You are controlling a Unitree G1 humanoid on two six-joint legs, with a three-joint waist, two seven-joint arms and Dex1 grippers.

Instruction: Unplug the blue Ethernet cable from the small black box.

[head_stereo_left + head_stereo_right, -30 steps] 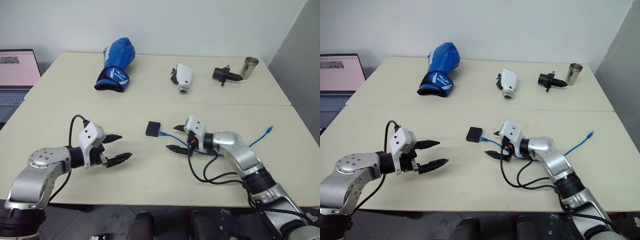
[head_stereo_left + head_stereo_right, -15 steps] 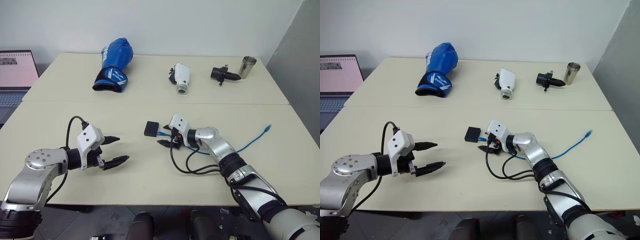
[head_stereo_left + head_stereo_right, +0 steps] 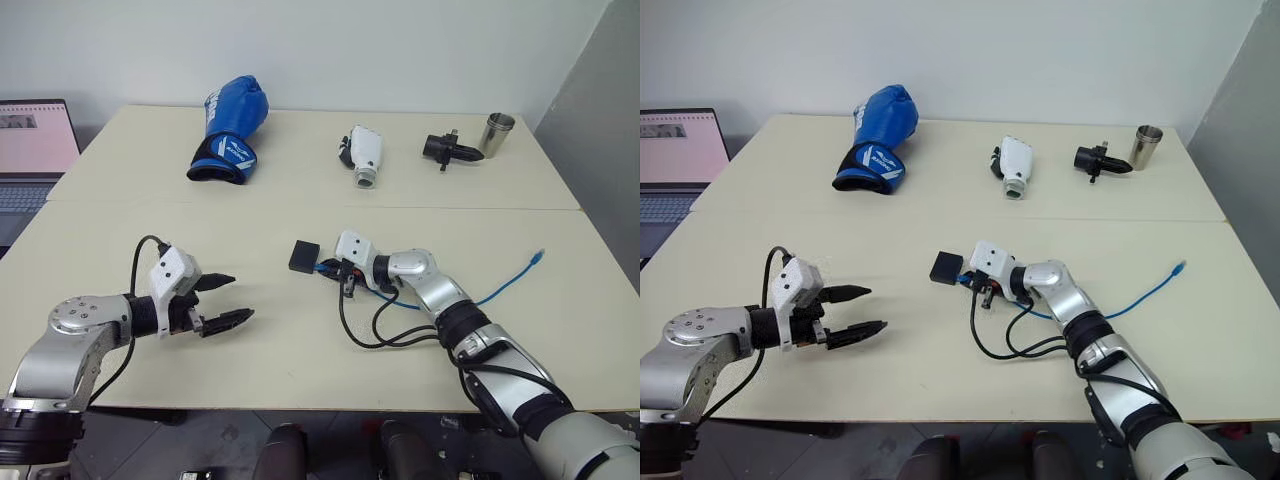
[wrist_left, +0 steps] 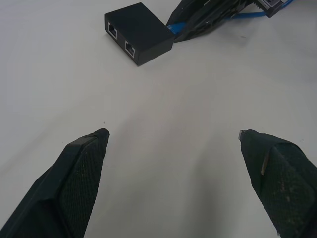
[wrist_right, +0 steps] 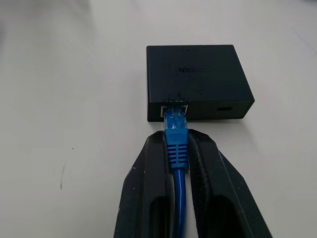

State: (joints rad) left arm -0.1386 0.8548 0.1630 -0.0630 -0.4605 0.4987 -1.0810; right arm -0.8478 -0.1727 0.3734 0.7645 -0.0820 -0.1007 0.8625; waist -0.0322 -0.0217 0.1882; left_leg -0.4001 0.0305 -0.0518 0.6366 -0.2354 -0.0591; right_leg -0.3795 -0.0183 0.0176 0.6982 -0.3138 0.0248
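My right gripper crowds the cable end, so my left gripper will next grab the small black box by its empty-port end [image 3: 295, 258] [image 4: 125, 35].
The small black box [image 5: 198, 82] lies flat on the cream table [image 3: 300, 380], near its middle [image 3: 304, 256]. The blue Ethernet cable [image 5: 176, 131] is plugged into a port on the box's side. My right gripper [image 5: 176, 144] is shut on the cable's blue boot right behind the plug, just short of the box [image 3: 335, 270]. From there the cable trails right across the table to its free end [image 3: 540, 257]. My left gripper [image 3: 222, 300] hovers open to the left of the box, its fingers [image 4: 84, 163] wide apart with nothing between them.
Along the far side of the table lie a blue boxing glove [image 3: 228, 130], a white gadget [image 3: 362, 155], a black cylindrical gadget [image 3: 448, 150] and a metal cup [image 3: 497, 132]. A laptop [image 3: 30, 150] sits off the left edge. Black wires [image 3: 380, 325] loop beside my right arm.
My right gripper has moved left toward the box and closed from open onto the cable next to the plug. The left gripper has stayed open in about the same place.
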